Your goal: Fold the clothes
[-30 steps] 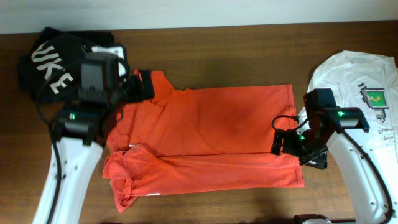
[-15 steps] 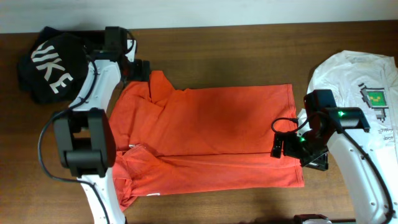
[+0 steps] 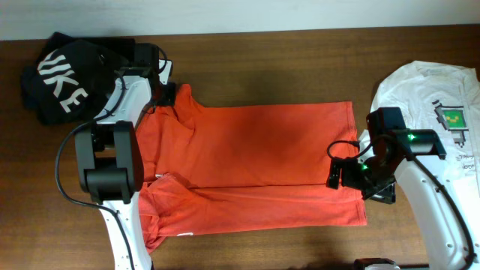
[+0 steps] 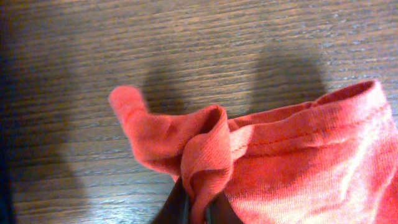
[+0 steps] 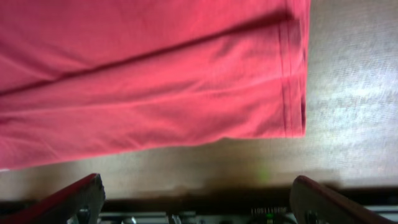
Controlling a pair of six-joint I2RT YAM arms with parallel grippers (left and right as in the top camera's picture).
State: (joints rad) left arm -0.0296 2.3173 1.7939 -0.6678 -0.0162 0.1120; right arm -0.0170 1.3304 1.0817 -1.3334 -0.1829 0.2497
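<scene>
The robot's right gripper will next grab the red-orange T-shirt (image 3: 255,154) by its far hem corner (image 3: 349,106), opposite the held sleeve, to fold the far side of the T-shirt over.
The red-orange T-shirt (image 3: 255,154) lies across the middle of the table, its lower part folded up along a crease. My left gripper (image 3: 168,94) is at the shirt's far-left sleeve and is shut on a bunched fold of that red-orange cloth (image 4: 205,155), which rises from between the dark jaws of the left gripper (image 4: 198,206). My right gripper (image 3: 336,174) hovers open beside the shirt's right hem. In the right wrist view the hem corner (image 5: 292,93) lies beyond the right gripper (image 5: 202,199), and its fingers (image 5: 84,196) stand wide apart over bare wood.
A black T-shirt with large white letters (image 3: 64,75) is heaped at the far left corner, close behind the left gripper. A white T-shirt with a small green square print (image 3: 439,97) lies at the right, partly under the right arm. Bare wooden table (image 3: 285,56) shows behind the shirt.
The left arm swung out to the far-left sleeve and its gripper, open before, has shut on the cloth. The right arm has not moved.
</scene>
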